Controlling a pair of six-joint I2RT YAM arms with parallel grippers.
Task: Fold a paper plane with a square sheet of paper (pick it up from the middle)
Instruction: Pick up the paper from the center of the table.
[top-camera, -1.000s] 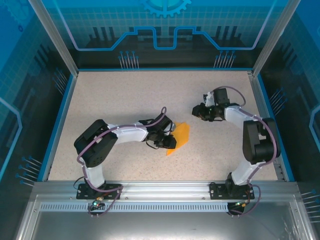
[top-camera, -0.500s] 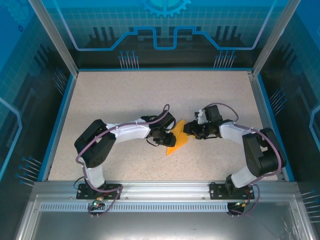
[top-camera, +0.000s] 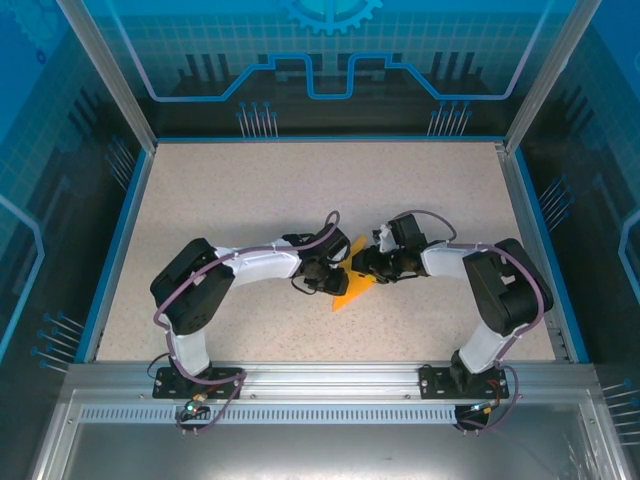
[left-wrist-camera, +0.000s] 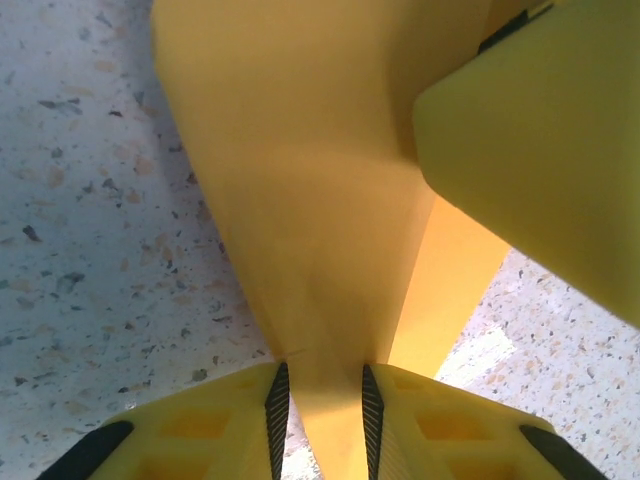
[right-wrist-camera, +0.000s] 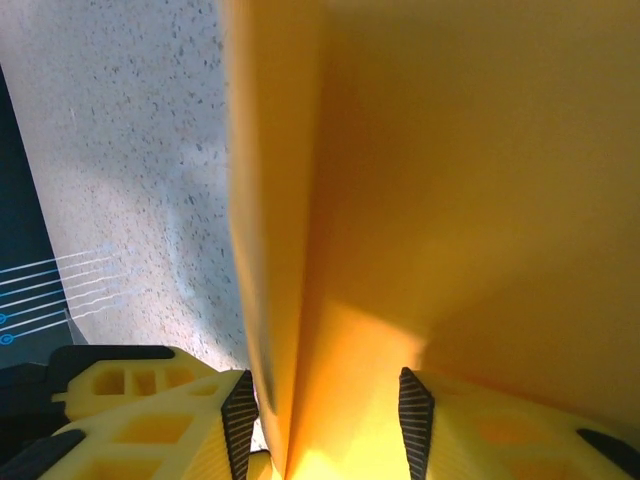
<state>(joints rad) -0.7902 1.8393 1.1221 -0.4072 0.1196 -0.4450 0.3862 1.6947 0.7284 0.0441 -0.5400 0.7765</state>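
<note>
My right gripper will next grab the folded sheet of paper by its standing creased edge (top-camera: 355, 264) (right-wrist-camera: 278, 398) to lift it, and the pointed end is left to my left gripper.
The square sheet of paper (top-camera: 352, 284) is orange and folded into a pointed, creased shape at the table's middle. My left gripper (top-camera: 334, 272) reaches it from the left and is open over it. In the left wrist view the paper (left-wrist-camera: 300, 200) runs up from between both pads of the left gripper (left-wrist-camera: 320, 405). My right gripper (top-camera: 367, 264) meets the paper from the right. In the right wrist view the creased paper (right-wrist-camera: 450, 200) lies between the right gripper's (right-wrist-camera: 325, 420) jaws, which stand partly open. Both right fingers show beside the paper.
The speckled beige table (top-camera: 240, 190) is bounded by a blue raised edge (top-camera: 118, 240) and an aluminium frame (top-camera: 320, 375) at the near side. Both arms bend inward and meet at the centre.
My right arm has swung from the back right down to the paper and its jaws have widened around it. The left gripper stays open over the paper; the paper has tilted up slightly.
</note>
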